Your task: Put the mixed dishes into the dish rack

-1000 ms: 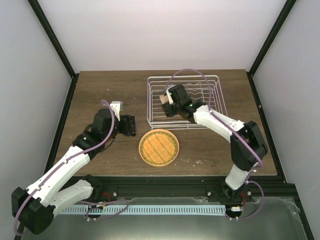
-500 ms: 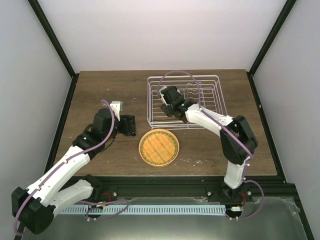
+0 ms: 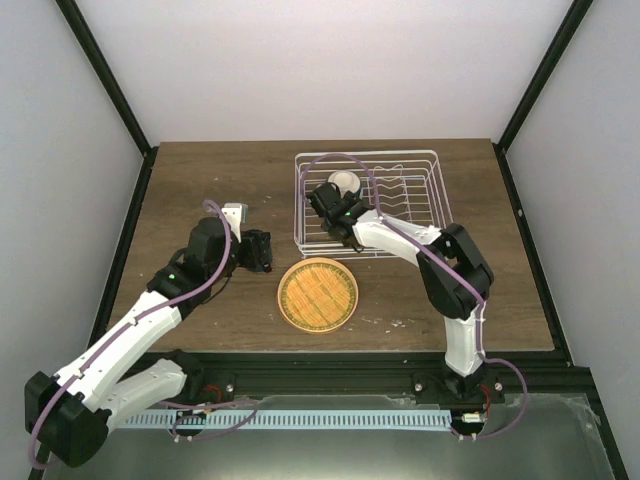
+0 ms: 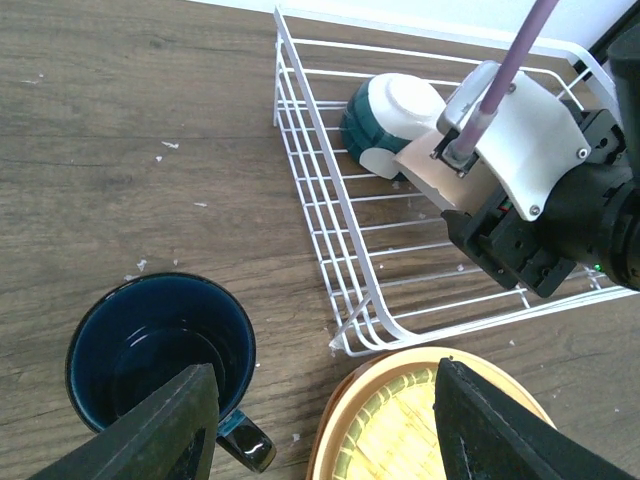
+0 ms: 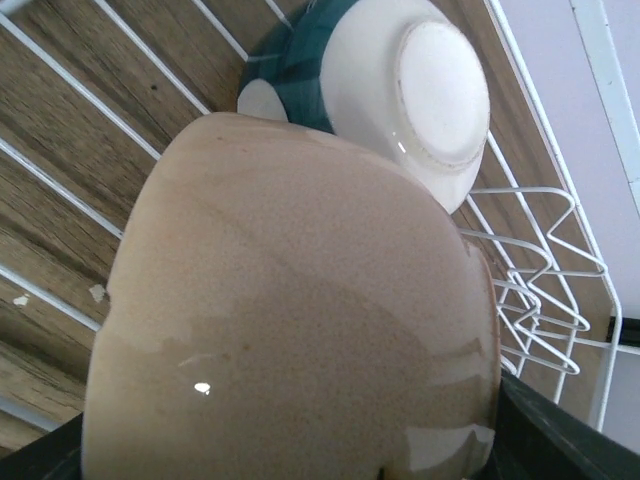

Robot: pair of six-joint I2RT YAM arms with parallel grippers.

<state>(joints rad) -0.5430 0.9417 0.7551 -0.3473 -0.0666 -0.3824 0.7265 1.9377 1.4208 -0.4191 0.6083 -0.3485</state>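
Note:
The cream bowl has empty wires below and would land in the rack (image 3: 432,158) beside the second bowl, so it is now time for my right gripper to release it.
My right gripper (image 3: 330,205) (image 5: 300,445) is inside the dish rack (image 3: 432,158) (image 5: 530,200), shut on a cream bowl (image 5: 290,330) that fills the right wrist view. Just beyond it, a second bowl (image 5: 400,90) (image 4: 395,110) (image 3: 345,184), cream with a teal outside, lies tipped in the rack's far left corner. The orange woven plate (image 3: 317,295) (image 4: 400,415) lies flat on the table in front of the rack (image 4: 300,130). My left gripper (image 3: 262,250) (image 4: 320,425) hangs open above the table. Its left finger (image 4: 165,425) overlaps the dark blue cup (image 4: 150,340), which stands upright.
The brown wooden table (image 3: 200,180) carries small white crumbs. The rack's plate prongs (image 3: 400,185) stand along its right half. Black frame posts (image 3: 100,80) rise at the table's back corners.
The right arm has carried the cream bowl leftward and deeper into the rack, up beside the teal-sided bowl. The left arm has not moved.

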